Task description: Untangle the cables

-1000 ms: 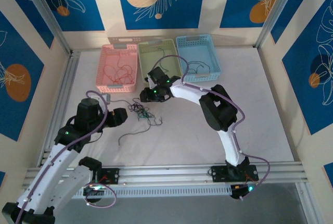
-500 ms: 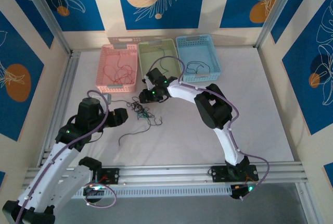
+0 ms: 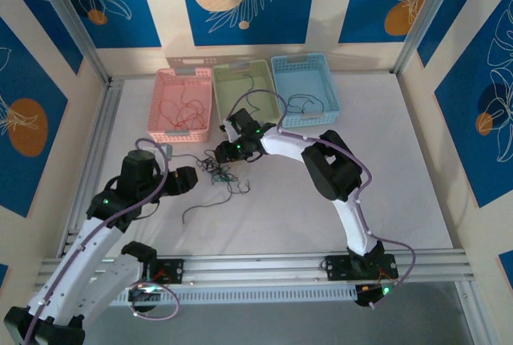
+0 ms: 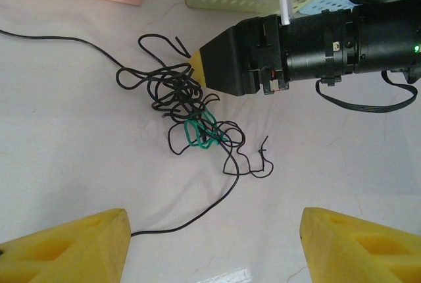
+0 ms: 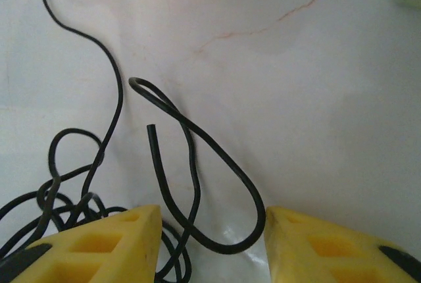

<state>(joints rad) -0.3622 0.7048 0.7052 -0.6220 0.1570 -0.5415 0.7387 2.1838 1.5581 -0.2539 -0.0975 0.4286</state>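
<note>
The clump (image 4: 172,89) should stay free to untangle, so my right gripper needs to grab the black wire by the loop near its loose end (image 4: 188,55).
The cables (image 3: 218,172) lie as a small knotted clump of black strands with one green wire (image 4: 200,133) on the white table. In the left wrist view the clump (image 4: 172,89) is straight ahead. My right gripper (image 3: 222,152) is down at the clump's far edge, its yellow fingertip (image 4: 196,66) touching the strands. It is open, and a black wire loop (image 5: 223,164) lies between its fingers (image 5: 210,225). My left gripper (image 3: 192,178) hovers just left of the clump, open (image 4: 214,233), with a black strand (image 4: 197,214) lying on the table below it.
Pink (image 3: 183,104), green (image 3: 247,92) and blue (image 3: 304,84) baskets stand in a row at the back, each with loose wires inside. A single black wire (image 3: 196,207) lies on the table in front of the clump. Metal rails border the table.
The right arm has shifted slightly at the clump, its jaws narrowing briefly and widening again. The left arm has stayed nearly still.
</note>
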